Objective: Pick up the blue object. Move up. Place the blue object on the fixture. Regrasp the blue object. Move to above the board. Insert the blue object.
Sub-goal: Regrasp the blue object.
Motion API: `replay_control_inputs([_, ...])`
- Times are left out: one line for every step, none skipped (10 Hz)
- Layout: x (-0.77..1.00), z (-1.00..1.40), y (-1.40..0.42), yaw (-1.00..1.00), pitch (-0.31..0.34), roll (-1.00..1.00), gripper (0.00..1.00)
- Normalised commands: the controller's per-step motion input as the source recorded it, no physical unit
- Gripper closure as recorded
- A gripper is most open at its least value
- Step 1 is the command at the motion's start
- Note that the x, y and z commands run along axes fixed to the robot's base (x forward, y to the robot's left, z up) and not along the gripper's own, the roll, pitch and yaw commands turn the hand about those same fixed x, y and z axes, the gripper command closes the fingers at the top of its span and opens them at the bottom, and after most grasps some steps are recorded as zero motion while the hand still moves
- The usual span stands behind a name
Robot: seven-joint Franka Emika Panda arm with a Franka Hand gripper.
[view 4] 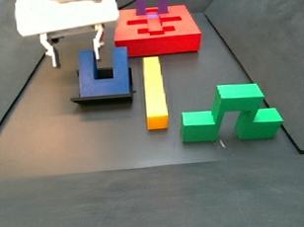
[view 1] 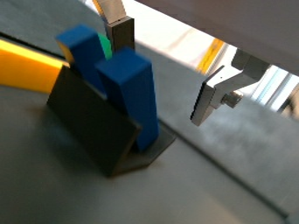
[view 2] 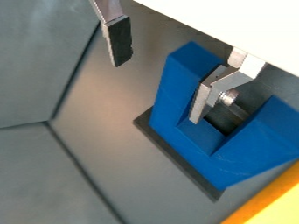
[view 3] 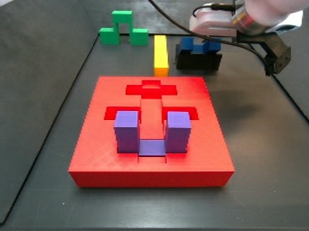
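I should grab the blue object by one of its upright prongs with my gripper next. Then I can lift it toward the board for insertion.
The blue object (view 4: pixel 105 70) is a dark blue U-shaped block standing with its prongs up on the black fixture (view 4: pixel 100 96), near the yellow bar. It also shows in a side view (view 3: pixel 200 44) and in both wrist views (view 1: pixel 126 87) (view 2: pixel 239 140). My gripper (view 4: pixel 71 53) is open and empty. It hovers just above and slightly to one side of the block. In a wrist view one finger (view 2: pixel 214 94) lies over the block's notch and the other finger (view 2: pixel 117 39) is off to the side over bare floor. The red board (view 3: pixel 151 162) lies apart from them.
A yellow bar (view 4: pixel 153 91) lies right beside the fixture. A green block (view 4: pixel 234 114) sits beyond the bar's end. A purple U-shaped block (view 3: pixel 147 133) sits in the board, whose cross recess (view 3: pixel 151 88) is open.
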Motion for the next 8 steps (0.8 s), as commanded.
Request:
replay_control_inputs([0.0, -0.27, 0.03, 0.0, 0.08, -0.25, 0.0])
replay_control_inputs([-0.04, -0.25, 0.0, 0.0, 0.066, -0.09, 0.0])
replay_control_inputs([-0.05, -0.17, 0.0, 0.0, 0.02, 0.0, 0.0])
replay_control_inputs([0.0, 0.0, 0.0, 0.0, 0.046, 0.0, 0.0])
replay_control_inputs([0.0, 0.0, -0.05, 0.0, 0.02, 0.04, 0.0])
replay_control_inputs([-0.01, 0.0, -0.12, 0.0, 0.0, 0.17, 0.0])
replay_control_inputs([0.0, 0.0, -0.14, 0.0, 0.0, 0.24, 0.0])
replay_control_inputs([0.0, 0.0, -0.13, 0.0, 0.0, 0.21, 0.0])
